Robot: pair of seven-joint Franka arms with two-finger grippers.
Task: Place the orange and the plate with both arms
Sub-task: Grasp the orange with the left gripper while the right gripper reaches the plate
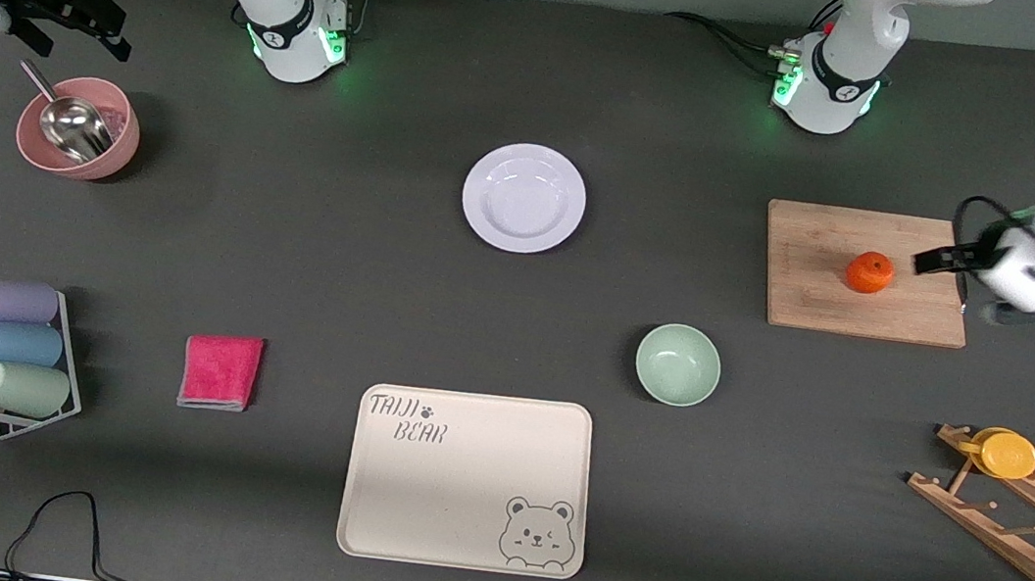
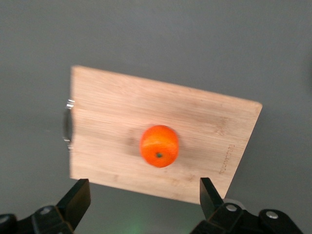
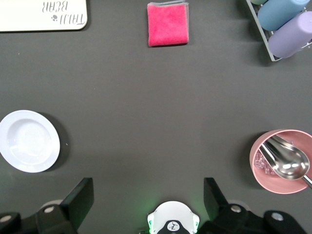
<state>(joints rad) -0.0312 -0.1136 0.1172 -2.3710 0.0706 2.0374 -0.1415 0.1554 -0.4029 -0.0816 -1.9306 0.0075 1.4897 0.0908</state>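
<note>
I should grab the orange by its round sides with my left gripper next, to set it on the white plate.
The orange sits in the middle of a wooden cutting board at the left arm's end of the table. My left gripper hangs open in the air over the board's edge, beside the orange, with nothing between its fingers. The plate, white with a wide rim, lies empty on the table midway between the two bases. My right gripper is open and empty, high over the table beside the pink bowl, and is in the top-left corner of the front view.
A mint-green bowl and a cream bear tray lie nearer the front camera than the plate. A pink cloth, a pink bowl with a metal scoop, a cup rack and a wooden rack with a yellow mug ring the table.
</note>
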